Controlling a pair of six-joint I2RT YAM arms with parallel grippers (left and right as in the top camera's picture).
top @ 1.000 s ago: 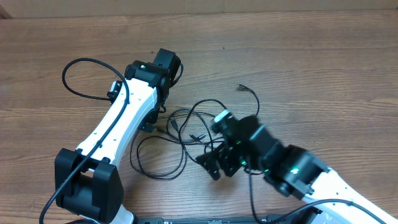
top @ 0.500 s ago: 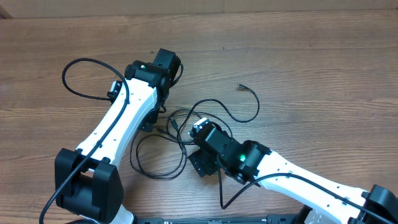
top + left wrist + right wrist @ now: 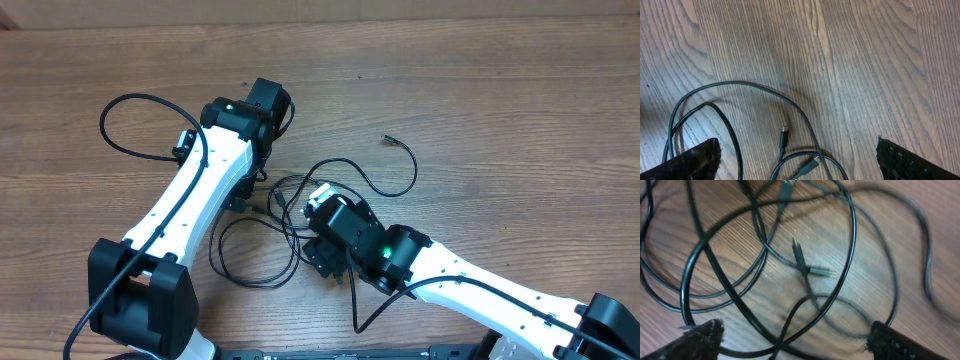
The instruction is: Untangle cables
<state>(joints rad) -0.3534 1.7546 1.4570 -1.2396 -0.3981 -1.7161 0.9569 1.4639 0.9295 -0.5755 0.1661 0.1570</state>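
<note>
My right gripper takes hold of the thicker black cable by its crossing loop next, rather than the small connectors, to untangle the cable.
A tangle of thin black cables (image 3: pixel 290 205) lies on the wood table at the centre. One strand (image 3: pixel 400 165) runs out to the right and ends in a plug. My left gripper (image 3: pixel 797 159) is open above cable loops and two plug ends (image 3: pixel 784 136); in the overhead view it is hidden under its wrist (image 3: pixel 245 190). My right gripper (image 3: pixel 790 340) is open, low over crossing cable loops (image 3: pixel 765 260) and a pair of small connectors (image 3: pixel 807 266). Its wrist (image 3: pixel 335 240) covers the tangle's right side.
A separate black cable loop (image 3: pixel 135 125) runs from the left arm at the back left. The wood table (image 3: pixel 520 120) stretches to the right. The right arm (image 3: pixel 470 290) lies across the front right.
My right arm has lowered onto the tangle's right side, then settled. The left arm has not moved.
</note>
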